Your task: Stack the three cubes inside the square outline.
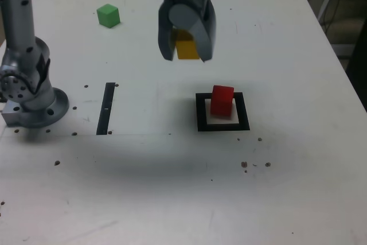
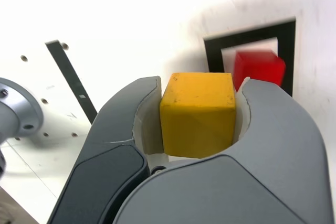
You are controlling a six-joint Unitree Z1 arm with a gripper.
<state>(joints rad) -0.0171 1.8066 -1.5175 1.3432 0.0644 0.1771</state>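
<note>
My gripper is holding the yellow cube (image 1: 187, 47) above and to one side of the red cube, so it needs to keep its hold and move about 7 cm across, over the red cube, and about 6 cm down before letting go.
My gripper (image 1: 187, 50) hangs above the table, shut on the yellow cube (image 1: 187, 47). The wrist view shows that yellow cube (image 2: 197, 115) clamped between the two grey jaws of the gripper (image 2: 197, 116). A red cube (image 1: 222, 100) sits inside the square outline (image 1: 200, 113), nearer the front and to the exterior view's right of the gripper. The red cube (image 2: 258, 68) and square outline (image 2: 286, 40) also show beyond the jaws in the wrist view. The green cube (image 1: 108, 15) rests alone at the far left of the exterior view.
The arm's grey base (image 1: 28, 93) stands at the exterior view's left edge. A thin black strip (image 1: 106, 109) lies on the white table (image 1: 172, 187) between the base and the outline. Small screw holes dot the tabletop.
</note>
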